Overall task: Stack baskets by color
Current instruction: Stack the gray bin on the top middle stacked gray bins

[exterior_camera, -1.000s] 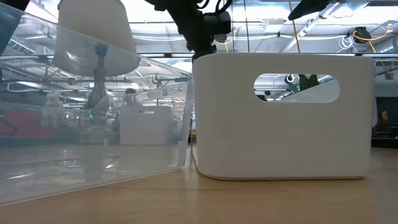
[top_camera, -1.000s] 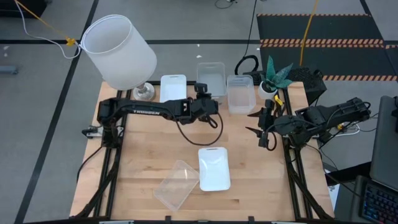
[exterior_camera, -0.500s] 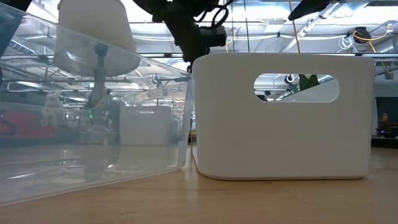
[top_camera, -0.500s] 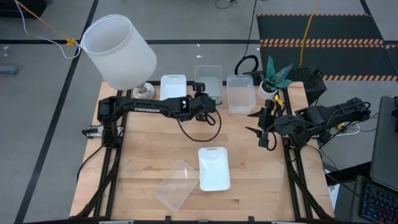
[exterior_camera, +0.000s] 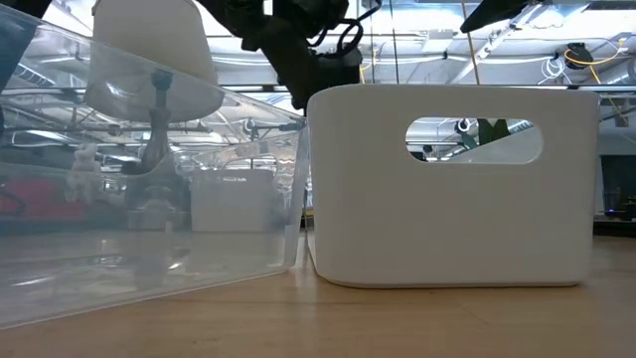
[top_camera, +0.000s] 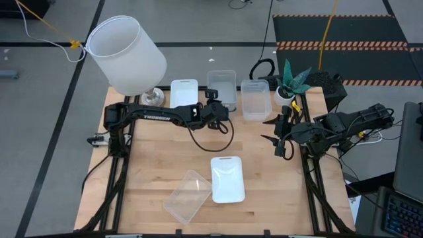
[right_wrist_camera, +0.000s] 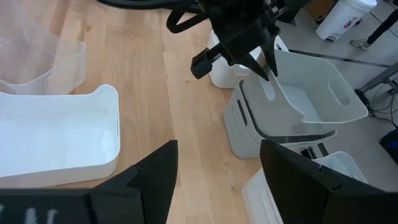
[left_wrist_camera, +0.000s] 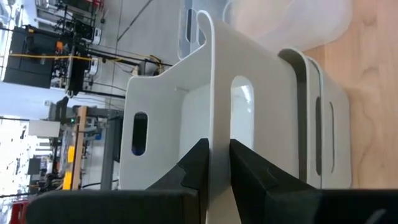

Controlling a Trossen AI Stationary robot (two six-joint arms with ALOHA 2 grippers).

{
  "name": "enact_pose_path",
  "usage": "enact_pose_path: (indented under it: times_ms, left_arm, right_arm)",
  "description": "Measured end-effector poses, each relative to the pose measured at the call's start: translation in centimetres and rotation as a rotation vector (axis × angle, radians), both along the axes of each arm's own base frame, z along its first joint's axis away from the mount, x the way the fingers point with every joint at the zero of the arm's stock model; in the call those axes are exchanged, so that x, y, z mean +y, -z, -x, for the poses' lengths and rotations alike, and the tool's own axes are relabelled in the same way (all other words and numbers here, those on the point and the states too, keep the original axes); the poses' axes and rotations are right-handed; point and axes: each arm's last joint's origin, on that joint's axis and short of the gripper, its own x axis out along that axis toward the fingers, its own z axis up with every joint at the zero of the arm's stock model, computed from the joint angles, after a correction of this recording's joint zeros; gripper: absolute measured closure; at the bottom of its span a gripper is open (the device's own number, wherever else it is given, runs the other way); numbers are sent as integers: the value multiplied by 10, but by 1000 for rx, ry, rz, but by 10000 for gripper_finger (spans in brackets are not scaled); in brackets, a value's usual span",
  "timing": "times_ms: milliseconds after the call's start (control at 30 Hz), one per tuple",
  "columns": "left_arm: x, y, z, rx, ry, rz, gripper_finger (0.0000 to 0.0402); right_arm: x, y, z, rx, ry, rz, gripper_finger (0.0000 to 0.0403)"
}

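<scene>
The held basket's low end point(left_wrist_camera: 277, 118) sits inside the top grey basket point(left_wrist_camera: 311, 118) and the held basket would settle in the stack, so it is time for my left gripper to release it.
My left gripper point(top_camera: 214, 100) is shut on a grey basket point(top_camera: 222, 80) at the table's far middle, tilted over a stack of grey baskets point(right_wrist_camera: 261, 134). A white basket point(top_camera: 184, 92) stands to its left and a clear one point(top_camera: 255, 99) to its right. Near the front edge lie another white basket point(top_camera: 227, 178) and another clear basket point(top_camera: 188, 196). My right gripper point(top_camera: 280, 136) hangs open at the table's right edge, holding nothing. My left gripper pinches the grey basket's near short wall point(left_wrist_camera: 214, 134) beside its handle slot, one finger inside the basket and one outside. The fingers come slanting down from the near side. The basket hangs tilted, its low end point(right_wrist_camera: 292, 127) down in the top grey basket of the stack.
A big white lampshade point(top_camera: 127, 54) on a stand fills the far left corner. A small green plant point(top_camera: 293, 79) and cables sit at the far right. The low view is blocked by the near white basket point(exterior_camera: 452, 184) and the near clear basket point(exterior_camera: 149, 199).
My left gripper has sunk and come a little toward the near edge with the grey basket, which has gone down onto the grey stack, still tilted.
</scene>
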Motion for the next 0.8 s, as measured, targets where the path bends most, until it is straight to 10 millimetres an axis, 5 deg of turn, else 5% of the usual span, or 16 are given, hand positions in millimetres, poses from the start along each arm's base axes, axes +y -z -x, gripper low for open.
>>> enact_pose_path:
  times_ms: [800]
  left_arm:
    - [6,1,0,-24,19,53,328]
  right_arm:
    - [0,0,0,0,0,0,180]
